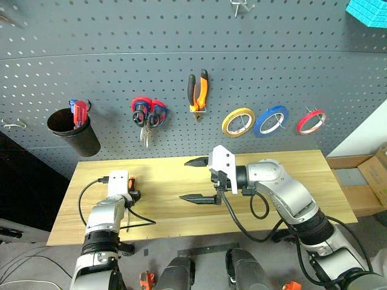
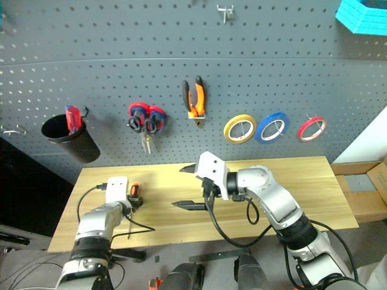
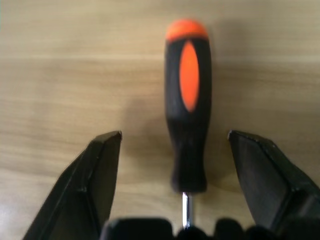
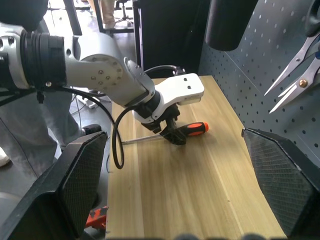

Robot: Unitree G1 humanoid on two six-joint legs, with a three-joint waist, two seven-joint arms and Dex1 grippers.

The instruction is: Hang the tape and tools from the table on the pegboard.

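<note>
My left gripper's fingers reach beside the black lower handle (image 3: pixel 189 150) above the shaft (image 3: pixel 187 207) in the left wrist view, so it's time to close on the screwdriver.
The screwdriver (image 3: pixel 187 110), with an orange-and-black handle, lies on the wooden table (image 1: pixel 290 181) near its left end. My left gripper (image 3: pixel 175 137) is open and points down at it, one finger on each side of the handle with a gap at both. My right gripper (image 1: pixel 184 179) hangs open over the middle of the table, empty. On the pegboard (image 1: pixel 272 60) hang the orange-and-black pliers (image 1: pixel 198 90), the red tape (image 1: pixel 311 121) and small black-handled scissors (image 1: pixel 145 119).
A yellow roll (image 1: pixel 237 122) and a blue roll (image 1: pixel 271 121) hang left of the red tape. Red-and-blue scissors share the black scissors' hook. A black cup (image 1: pixel 75 136) holding a red-handled tool (image 1: pixel 78 113) hangs at far left. A cardboard box (image 1: pixel 378 175) stands beyond the table's right end.
</note>
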